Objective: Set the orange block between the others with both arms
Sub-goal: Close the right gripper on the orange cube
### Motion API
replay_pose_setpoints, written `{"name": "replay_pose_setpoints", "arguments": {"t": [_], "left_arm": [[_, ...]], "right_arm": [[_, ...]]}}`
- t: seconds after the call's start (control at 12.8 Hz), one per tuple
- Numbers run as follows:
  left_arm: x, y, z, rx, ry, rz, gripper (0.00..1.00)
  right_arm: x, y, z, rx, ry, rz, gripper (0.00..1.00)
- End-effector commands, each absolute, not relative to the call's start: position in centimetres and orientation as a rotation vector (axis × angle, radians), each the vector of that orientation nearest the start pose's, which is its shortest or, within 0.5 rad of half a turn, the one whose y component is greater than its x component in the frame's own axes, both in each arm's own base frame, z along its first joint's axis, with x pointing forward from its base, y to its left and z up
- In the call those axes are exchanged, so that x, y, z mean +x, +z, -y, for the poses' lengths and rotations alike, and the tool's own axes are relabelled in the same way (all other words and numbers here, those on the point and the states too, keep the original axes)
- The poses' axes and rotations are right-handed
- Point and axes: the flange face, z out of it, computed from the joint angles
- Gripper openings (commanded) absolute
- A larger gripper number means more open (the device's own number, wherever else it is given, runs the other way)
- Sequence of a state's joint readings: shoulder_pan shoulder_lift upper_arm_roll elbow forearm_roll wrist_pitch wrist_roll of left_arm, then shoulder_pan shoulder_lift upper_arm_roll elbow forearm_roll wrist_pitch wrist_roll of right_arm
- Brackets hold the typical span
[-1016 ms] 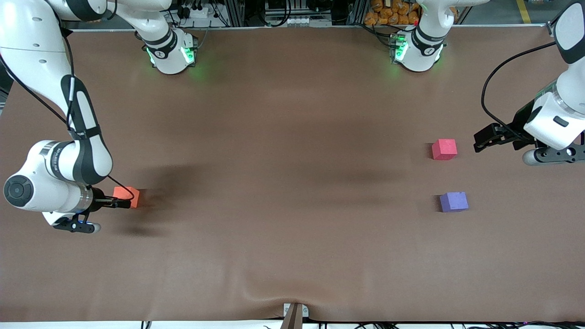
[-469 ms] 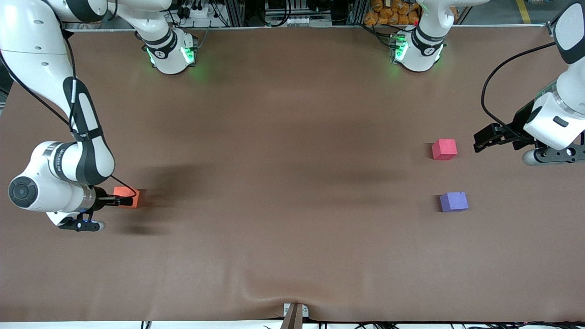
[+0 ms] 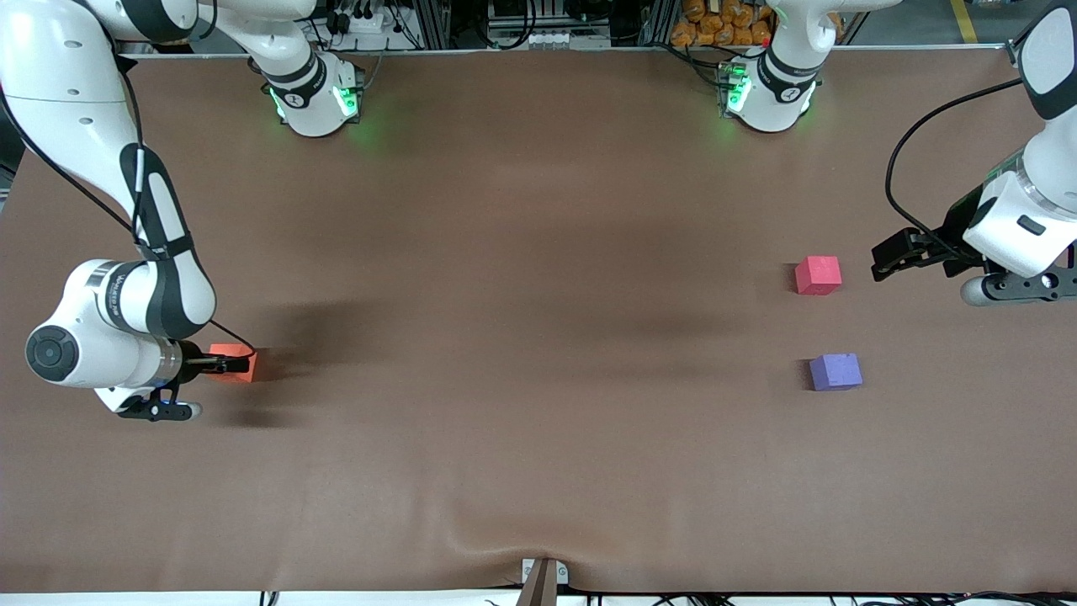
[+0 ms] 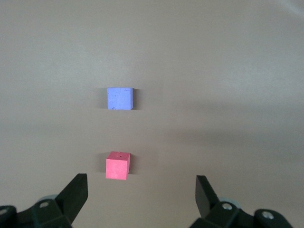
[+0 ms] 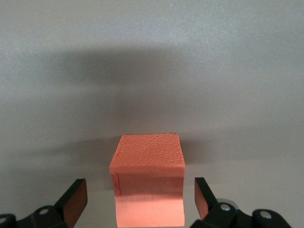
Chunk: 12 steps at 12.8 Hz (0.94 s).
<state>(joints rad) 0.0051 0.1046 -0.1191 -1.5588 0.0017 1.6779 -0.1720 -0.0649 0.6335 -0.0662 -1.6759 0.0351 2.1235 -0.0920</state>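
My right gripper's fingers are low beside the block in the right wrist view, so my right gripper closes next. Closing now would catch the orange block [image 3: 232,351] [image 5: 148,180].
The orange block [image 3: 232,351] lies on the brown table at the right arm's end. My right gripper [image 3: 241,364] is low around it and open. In the right wrist view the orange block [image 5: 148,180] sits between the two fingers with a gap on each side. The pinkish-red cube [image 3: 818,275] and the purple cube [image 3: 835,371] lie apart at the left arm's end, the purple one nearer the front camera. My left gripper [image 3: 878,263] waits open high above the cubes, with nothing between its fingers.
The two arm bases [image 3: 315,97] [image 3: 766,97] stand along the table's edge farthest from the front camera. A small bracket [image 3: 543,576] sits at the edge nearest that camera, where the brown cloth is wrinkled. Bare cloth lies between the orange block and the other cubes.
The right arm's wrist has shifted slightly toward the orange block, bringing its open fingers farther around it. The left arm and all three cubes have not moved.
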Motion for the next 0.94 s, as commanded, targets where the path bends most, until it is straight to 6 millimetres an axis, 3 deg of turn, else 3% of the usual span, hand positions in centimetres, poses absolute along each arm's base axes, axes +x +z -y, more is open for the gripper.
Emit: {"name": "replay_pose_setpoints", "arguments": {"t": [0.0,0.39,0.47,0.55,0.63,0.7,0.86], "left_arm": [[59.07,58.01,6.26,-3.17,-0.015,0.055,1.0],[59.08,58.01,6.18,-3.172,-0.015,0.057,1.0],[59.12,57.92,6.17,-3.17,-0.013,0.057,1.0],[59.11,57.92,6.27,-3.172,-0.012,0.055,1.0],[59.19,57.74,6.17,-3.17,-0.008,0.057,1.0],[59.2,57.74,6.17,-3.17,-0.008,0.057,1.0],[59.2,57.81,6.17,-3.171,-0.01,0.055,1.0]], "right_arm": [[65.01,21.75,8.18,-3.13,0.294,-0.047,1.0],[64.86,21.01,8.19,-3.133,0.278,-0.047,1.0],[64.87,21.01,8.19,-3.133,0.275,-0.047,0.9],[64.82,20.99,8.28,-3.133,0.28,-0.059,0.43],[64.75,20.98,8.68,-3.132,0.282,-0.069,0.1],[64.75,20.98,8.68,-3.132,0.282,-0.069,0.0],[64.74,20.98,8.78,-3.131,0.282,-0.069,0.0]]}}
